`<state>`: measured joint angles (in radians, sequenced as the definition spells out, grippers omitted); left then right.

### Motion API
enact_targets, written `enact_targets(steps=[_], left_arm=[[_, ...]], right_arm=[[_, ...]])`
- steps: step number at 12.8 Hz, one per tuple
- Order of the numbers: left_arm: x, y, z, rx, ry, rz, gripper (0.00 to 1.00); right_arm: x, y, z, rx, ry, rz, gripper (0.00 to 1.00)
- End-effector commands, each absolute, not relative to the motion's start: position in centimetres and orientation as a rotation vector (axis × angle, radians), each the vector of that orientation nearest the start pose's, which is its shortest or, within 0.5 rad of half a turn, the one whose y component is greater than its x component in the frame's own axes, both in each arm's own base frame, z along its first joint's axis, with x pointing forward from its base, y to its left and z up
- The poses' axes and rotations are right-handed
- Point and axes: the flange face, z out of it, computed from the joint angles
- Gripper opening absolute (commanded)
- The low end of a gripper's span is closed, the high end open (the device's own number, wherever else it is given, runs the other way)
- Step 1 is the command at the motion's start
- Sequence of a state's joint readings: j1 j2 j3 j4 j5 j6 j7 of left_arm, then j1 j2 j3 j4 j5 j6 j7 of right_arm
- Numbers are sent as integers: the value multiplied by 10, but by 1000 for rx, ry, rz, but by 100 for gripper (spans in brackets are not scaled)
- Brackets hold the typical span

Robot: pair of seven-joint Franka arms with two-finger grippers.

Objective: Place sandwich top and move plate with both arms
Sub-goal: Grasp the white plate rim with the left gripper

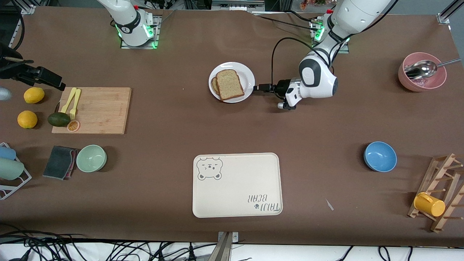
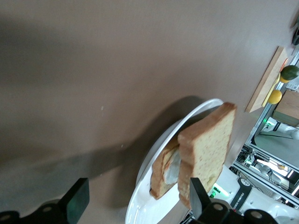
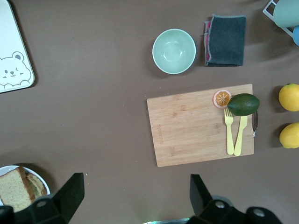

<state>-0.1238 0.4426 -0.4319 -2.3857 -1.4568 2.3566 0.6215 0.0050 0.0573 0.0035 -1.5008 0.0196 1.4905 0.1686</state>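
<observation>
The plate with the sandwich can then move onto the cream tray [image 1: 237, 185]. My left gripper should grab the plate by its rim [image 1: 252, 83] next for that.
The plate [image 1: 247, 73] is a small white one in the middle of the table, nearer the robots' bases than the tray. On it the sandwich top [image 1: 229, 84], a plain brown slice, lies over a lower slice [image 1: 214, 86] that peeks out beside it. My left gripper [image 1: 259, 87] lies low and level at the plate's rim on the left arm's side. In the left wrist view this gripper [image 2: 138, 186] is open, with the plate's rim [image 2: 145, 205] and the sandwich top [image 2: 208, 144] between its fingers. My right gripper [image 3: 135, 196] hangs open high over bare table, holding nothing.
A cream bear-printed tray [image 1: 237, 185] lies nearer the front camera than the plate. A wooden board [image 1: 92, 110] with a fork and a knife, an avocado, lemons, a green bowl [image 1: 91, 158] and a cloth sit toward the right arm's end. A blue bowl [image 1: 380, 156], a pink bowl [image 1: 422, 71] and a cup rack sit toward the left arm's end.
</observation>
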Motion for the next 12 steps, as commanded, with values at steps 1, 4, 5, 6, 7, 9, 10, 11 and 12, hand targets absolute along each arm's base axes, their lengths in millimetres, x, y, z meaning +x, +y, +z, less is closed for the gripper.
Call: enact_targets(steps=[1, 4, 5, 6, 7, 9, 10, 11, 12], left_arm=[[340, -282, 134, 2171, 230, -490, 94], [326, -300, 139, 2142, 265, -497, 93], [316, -304, 141, 2145, 267, -504, 93], [311, -305, 141, 2142, 261, -496, 93], [306, -303, 138, 2138, 267, -488, 93], [302, -304, 134, 2133, 271, -473, 92], [303, -304, 133, 2146, 273, -455, 92], [304, -303, 131, 2144, 282, -419, 89], [302, -303, 130, 2125, 282, -363, 89]], right_arm=[[562, 27, 640, -3139, 206, -5, 100], [550, 44, 652, -3160, 155, -41, 100], [551, 44, 653, -3162, 148, -56, 100], [552, 45, 654, -3159, 143, -70, 100], [553, 46, 651, -3156, 142, -63, 100], [556, 45, 644, -3159, 145, -44, 100], [556, 45, 644, -3159, 145, -46, 100], [556, 43, 642, -3164, 147, -40, 100], [555, 42, 642, -3171, 151, -32, 100]])
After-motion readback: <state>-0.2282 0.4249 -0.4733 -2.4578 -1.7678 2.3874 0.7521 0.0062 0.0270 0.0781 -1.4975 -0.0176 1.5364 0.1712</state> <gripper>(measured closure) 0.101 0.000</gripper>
